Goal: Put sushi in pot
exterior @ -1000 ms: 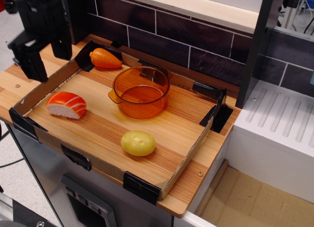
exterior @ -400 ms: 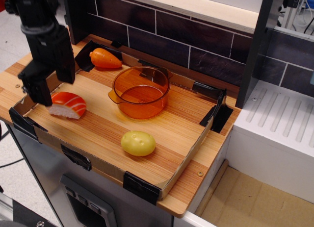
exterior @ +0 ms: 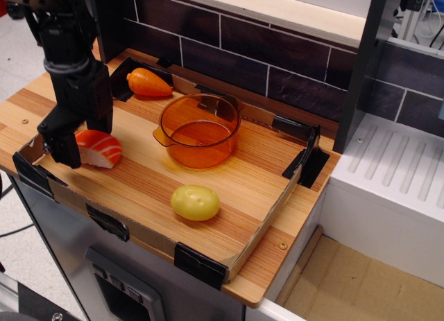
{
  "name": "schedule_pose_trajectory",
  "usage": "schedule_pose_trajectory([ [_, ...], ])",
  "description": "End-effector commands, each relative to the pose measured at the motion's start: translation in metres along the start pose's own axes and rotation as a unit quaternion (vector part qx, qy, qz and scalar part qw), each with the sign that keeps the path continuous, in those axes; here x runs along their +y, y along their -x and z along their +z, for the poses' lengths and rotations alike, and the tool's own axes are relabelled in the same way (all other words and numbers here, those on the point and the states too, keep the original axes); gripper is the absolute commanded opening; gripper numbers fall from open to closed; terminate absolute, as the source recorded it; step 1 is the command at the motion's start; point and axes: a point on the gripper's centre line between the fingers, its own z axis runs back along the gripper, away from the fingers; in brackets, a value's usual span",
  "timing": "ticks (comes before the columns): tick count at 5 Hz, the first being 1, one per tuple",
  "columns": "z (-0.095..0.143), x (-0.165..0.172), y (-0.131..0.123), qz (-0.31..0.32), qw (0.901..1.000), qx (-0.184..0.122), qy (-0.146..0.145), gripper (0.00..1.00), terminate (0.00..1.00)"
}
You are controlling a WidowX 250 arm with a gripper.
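My gripper picks up the sushi around its striped middle (exterior: 96,146) next, to put it in the orange pot (exterior: 200,130).
The sushi (exterior: 101,148), orange with white stripes over a white rice base, lies on the wooden tray floor at the left. My black gripper (exterior: 82,135) is open and low over the sushi's left end, with one finger in front and one behind it, hiding part of it. The orange translucent pot (exterior: 200,130) stands upright and empty in the middle of the tray, to the right of the sushi and apart from it.
An orange carrot (exterior: 148,84) lies at the tray's back left corner. A yellow potato (exterior: 195,202) lies in front of the pot. Low cardboard walls (exterior: 269,220) ring the tray. A dark tiled wall stands behind, a white drainer (exterior: 395,168) at the right.
My gripper has come straight down to straddle the sushi's left end. The sushi, pot, carrot and potato have not moved.
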Motion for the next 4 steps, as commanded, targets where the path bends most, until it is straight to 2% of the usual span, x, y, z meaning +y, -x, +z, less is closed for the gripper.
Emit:
schedule_pose_trajectory([
  [1, 0.015, 0.005, 0.004, -0.001, 0.9999, -0.008, -0.015, 0.00, 0.00],
  [2, 0.035, 0.010, 0.003, 0.011, 0.9995, -0.020, -0.022, 0.00, 0.00],
  [3, 0.079, 0.020, -0.008, 0.041, 0.9978, -0.037, -0.035, 0.00, 0.00],
  [4, 0.112, 0.036, -0.034, 0.055, 0.9967, -0.050, -0.032, 0.00, 0.00],
])
